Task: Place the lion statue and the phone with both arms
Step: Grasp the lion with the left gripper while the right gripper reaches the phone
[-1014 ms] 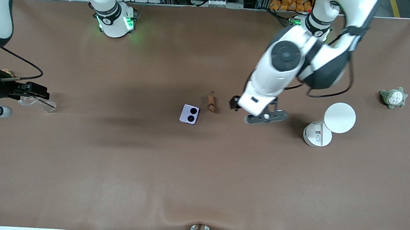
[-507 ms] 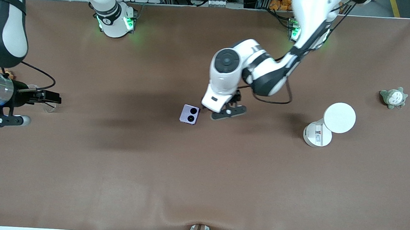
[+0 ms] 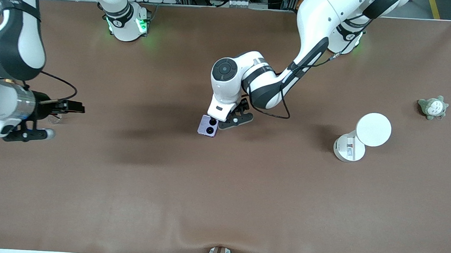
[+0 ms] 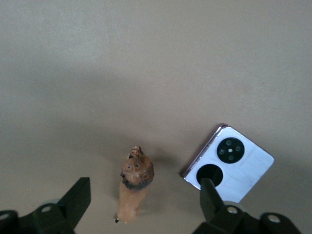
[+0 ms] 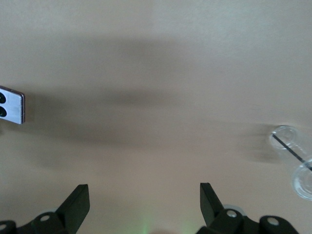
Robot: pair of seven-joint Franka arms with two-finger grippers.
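The lion statue's tan body (image 4: pixel 130 204) should stay free for placing, so I will grab the lion statue by its maned head (image 4: pixel 138 170) with my left gripper next.
The lion statue (image 4: pixel 132 190), a slim reddish-brown figurine, lies on the brown table between my left gripper's open fingers (image 4: pixel 78 200). In the front view the left hand hides it. The phone (image 3: pixel 208 126), pale lavender with two black circles, lies just beside it toward the right arm's end of the table, and also shows in the left wrist view (image 4: pixel 234 163) and the right wrist view (image 5: pixel 10 106). My left gripper (image 3: pixel 230 115) is low over the statue and open. My right gripper (image 3: pixel 78 108) is open and empty (image 5: pixel 144 195) at the right arm's end of the table, far from the phone.
A white round-topped stand (image 3: pixel 361 138) and a grey-green plush (image 3: pixel 432 107) are at the left arm's end of the table. A clear glass object (image 3: pixel 54 119) lies under the right hand and also shows in the right wrist view (image 5: pixel 292 158).
The left arm swung from near the white stand to over the lion statue, which is now hidden in the front view. The right gripper moved toward the table's middle.
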